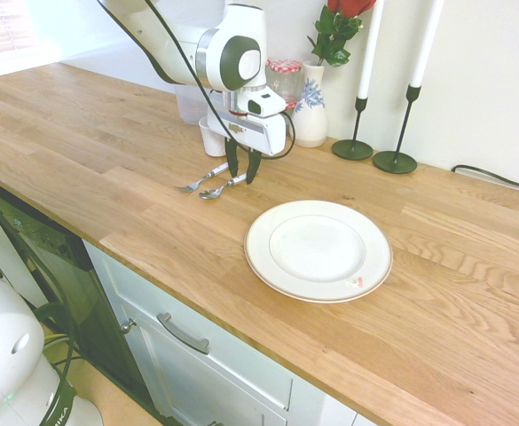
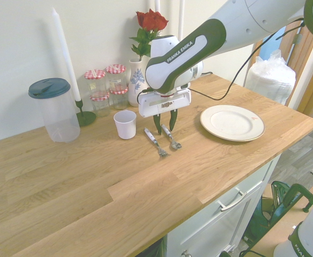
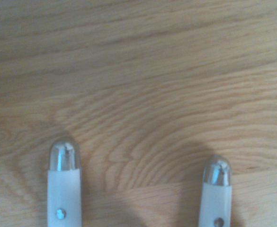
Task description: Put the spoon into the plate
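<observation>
My gripper takes hold of the spoon by its white handle (image 1: 237, 180) next, where the sides run straight, since the spoon's bowl (image 1: 209, 193) is round and sloping.
The spoon (image 1: 221, 187) lies on the wooden counter with its bowl toward the counter's front edge. A fork (image 1: 200, 179) lies alongside it. My gripper (image 1: 242, 166) stands upright over the far end of the spoon's (image 2: 172, 139) handle. Its two dark fingers are apart, tips near the wood, one on each side of that handle end. Nothing is gripped between them. The white plate (image 1: 318, 250) lies empty on the counter, to the right in the first exterior view. In the wrist view two white handle ends with metal caps (image 3: 65, 163) (image 3: 217, 172) show; which is the spoon's I cannot tell.
A white cup (image 2: 126, 124) stands just behind the fork (image 2: 155, 143). Along the wall are a lidded plastic jug (image 2: 54, 110), glass jars (image 2: 105, 85), a vase with a rose (image 1: 310, 111) and three candlesticks (image 1: 355, 146). The counter's front edge runs close below the plate.
</observation>
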`<state>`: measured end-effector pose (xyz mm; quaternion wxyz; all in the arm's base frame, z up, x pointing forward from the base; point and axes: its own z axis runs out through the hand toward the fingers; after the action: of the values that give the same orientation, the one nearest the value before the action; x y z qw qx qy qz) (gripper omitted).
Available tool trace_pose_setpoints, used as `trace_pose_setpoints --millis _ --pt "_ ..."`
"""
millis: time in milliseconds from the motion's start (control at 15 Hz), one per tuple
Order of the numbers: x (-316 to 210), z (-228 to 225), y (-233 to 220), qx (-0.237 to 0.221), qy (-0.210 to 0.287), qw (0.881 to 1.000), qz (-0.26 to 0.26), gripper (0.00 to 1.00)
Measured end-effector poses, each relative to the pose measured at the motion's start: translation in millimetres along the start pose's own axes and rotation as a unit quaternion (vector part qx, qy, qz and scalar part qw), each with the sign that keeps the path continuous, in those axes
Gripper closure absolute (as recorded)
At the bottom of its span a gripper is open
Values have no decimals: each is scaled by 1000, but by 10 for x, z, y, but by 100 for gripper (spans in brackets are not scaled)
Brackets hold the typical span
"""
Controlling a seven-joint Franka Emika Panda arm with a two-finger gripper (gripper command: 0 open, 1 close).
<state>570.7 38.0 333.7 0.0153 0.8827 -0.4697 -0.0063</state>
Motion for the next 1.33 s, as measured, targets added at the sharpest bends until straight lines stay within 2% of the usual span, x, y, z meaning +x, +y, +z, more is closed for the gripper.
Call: trace_pose_setpoints --millis 933,1333 --pt "-8 -24 -41 5 -2 1000 0 100" --pt "155 -574 16 25 12 1000 4 100"
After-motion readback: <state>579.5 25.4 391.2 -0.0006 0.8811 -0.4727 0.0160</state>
